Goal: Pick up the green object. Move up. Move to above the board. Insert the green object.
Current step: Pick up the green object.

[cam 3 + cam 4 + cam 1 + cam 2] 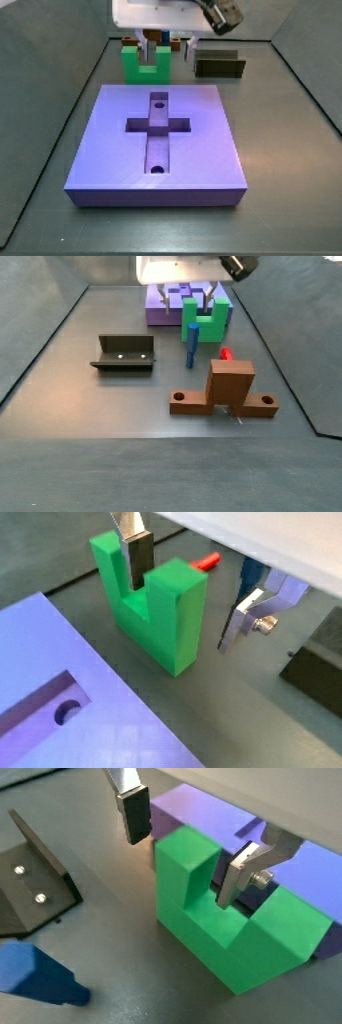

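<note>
The green object needs to go into the board, so my gripper will next grab one upright prong of the green object.
The green object is a bright green U-shaped piece standing upright on the grey floor, prongs up, next to the board's far end in a side view. It also shows in the other views. The board is a large purple slab with a cross-shaped recess and two round holes; it shows in the other views too. My gripper is low over the green object and open. It straddles one prong: one finger is in the notch, the other stands clear outside. The gripper also appears here.
The dark fixture stands on the floor and shows in other views. A brown block, a blue piece and a small red piece lie near the green object. Tray walls enclose the floor.
</note>
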Available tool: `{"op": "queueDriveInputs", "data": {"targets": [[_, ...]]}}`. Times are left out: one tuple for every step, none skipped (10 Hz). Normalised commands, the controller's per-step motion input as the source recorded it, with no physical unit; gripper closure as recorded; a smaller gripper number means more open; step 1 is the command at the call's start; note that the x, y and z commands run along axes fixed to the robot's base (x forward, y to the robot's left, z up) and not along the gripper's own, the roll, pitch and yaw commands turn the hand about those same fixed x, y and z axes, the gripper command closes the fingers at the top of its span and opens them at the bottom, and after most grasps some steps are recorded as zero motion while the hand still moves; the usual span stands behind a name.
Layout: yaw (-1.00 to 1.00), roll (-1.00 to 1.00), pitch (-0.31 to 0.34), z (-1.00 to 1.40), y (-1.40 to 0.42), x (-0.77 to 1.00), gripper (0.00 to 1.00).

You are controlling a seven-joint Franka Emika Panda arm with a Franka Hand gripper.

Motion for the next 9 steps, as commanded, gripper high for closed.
{"op": "queueDriveInputs", "data": {"targets": [[0.0,0.02,0.0,-0.02,0.0,0.0,0.0],[0.0,0.0,0.0,0.0,0.0,0.0,0.0],[0.0,0.0,0.0,0.0,0.0,0.0,1.0],[0.0,0.0,0.0,0.0,0.0,0.0,1.0],[0.0,0.0,0.0,0.0,0.0,0.0,1.0],[0.0,0.0,0.0,0.0,0.0,0.0,1.0],[0.0,0.0,0.0,0.0,0.0,0.0,1.0],[0.0,0.0,0.0,0.0,0.0,0.0,1.0],[0.0,0.0,0.0,0.0,0.0,0.0,1.0]]}}
